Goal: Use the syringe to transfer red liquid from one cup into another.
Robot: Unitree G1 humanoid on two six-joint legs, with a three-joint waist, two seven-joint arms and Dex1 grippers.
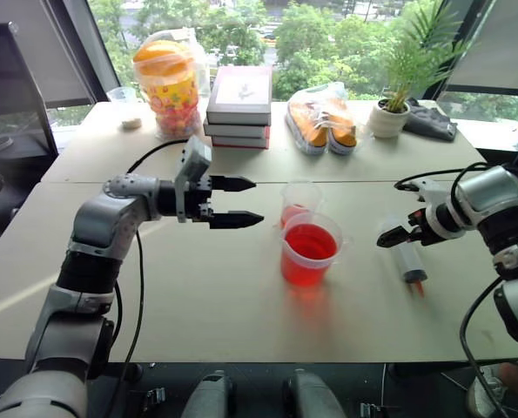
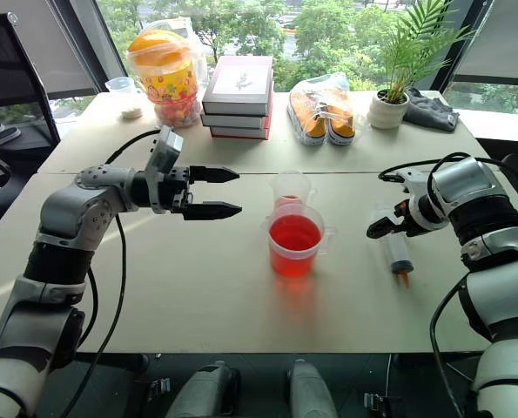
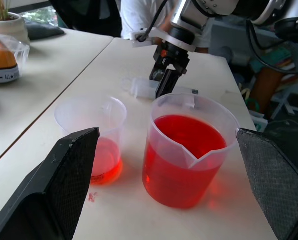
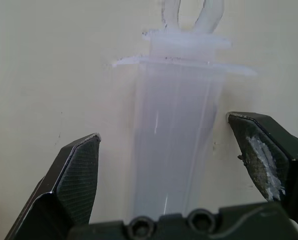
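My right gripper should close, because my fingers are on either side of the syringe's clear body, low near the table. Closing now would hold the syringe (image 1: 409, 261).
The syringe (image 1: 409, 261) lies flat on the table at the right, with its orange tip toward the front edge. My right gripper (image 1: 389, 237) points down over it, open. In the right wrist view the clear barrel (image 4: 176, 140) lies between the two fingers (image 4: 78, 175), which stand apart from it on either side. The wider cup (image 1: 311, 248), with a handle, holds plenty of red liquid (image 3: 186, 135). Just behind it stands the smaller cup (image 1: 300, 202) with a little red liquid at its bottom. My left gripper (image 1: 257, 202) hovers open to the left of both cups, pointing at them.
Along the back edge stand a snack jar (image 1: 167, 87), a stack of books (image 1: 239, 109), a bag of orange items (image 1: 324, 117), a potted plant (image 1: 391, 109) and a dark cloth (image 1: 433, 122). A person (image 3: 138, 15) sits beyond the table in the left wrist view.
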